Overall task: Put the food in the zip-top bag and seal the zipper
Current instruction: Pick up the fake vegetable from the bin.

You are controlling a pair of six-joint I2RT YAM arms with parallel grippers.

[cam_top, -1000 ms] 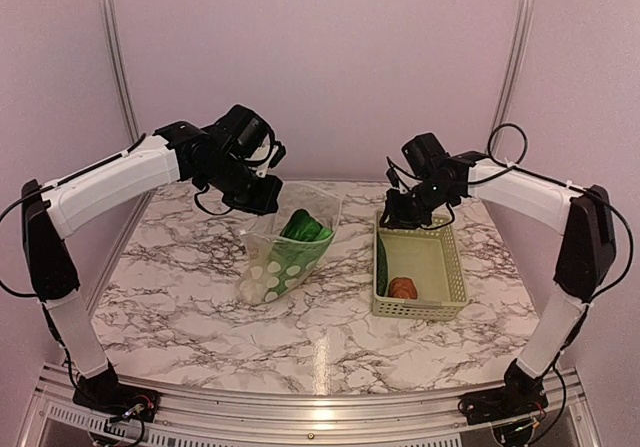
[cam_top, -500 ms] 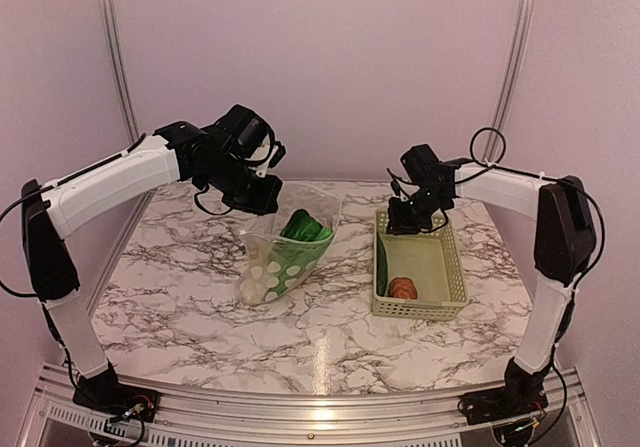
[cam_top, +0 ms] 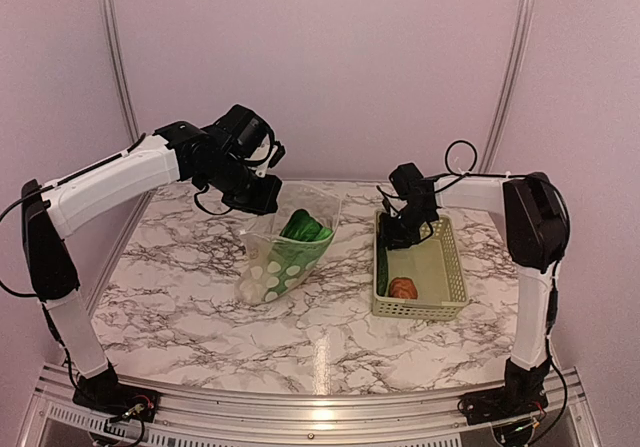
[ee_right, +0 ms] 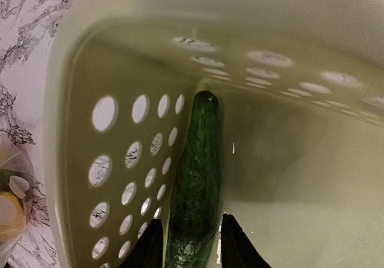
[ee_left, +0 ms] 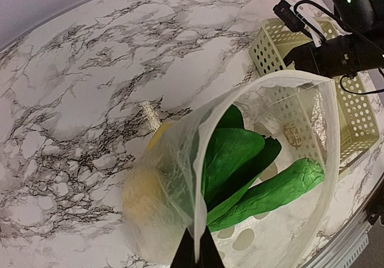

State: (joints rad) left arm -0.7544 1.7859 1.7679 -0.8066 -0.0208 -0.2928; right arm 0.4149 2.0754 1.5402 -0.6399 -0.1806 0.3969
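My right gripper is going to grab the cucumber across its sides near its far end next, so the cucumber's long near part stays free to go into the zip-top bag.
My left gripper is shut on the rim of the clear dotted zip-top bag and holds its mouth up and open. In the left wrist view the gripper pinches the rim edge. Leafy green bok choy and a yellow piece lie inside. My right gripper is down in the pale green basket. Its open fingers stand on either side of the long green cucumber, which lies along the basket's left wall. An orange-brown piece lies at the basket's near end.
The basket's slotted wall is close on the left of my right gripper. The bag sits left of the basket on the marble table. The right arm shows over the basket in the left wrist view.
My right gripper has moved left and down into the basket's far left corner, over the cucumber. The left arm and the bag have not moved.
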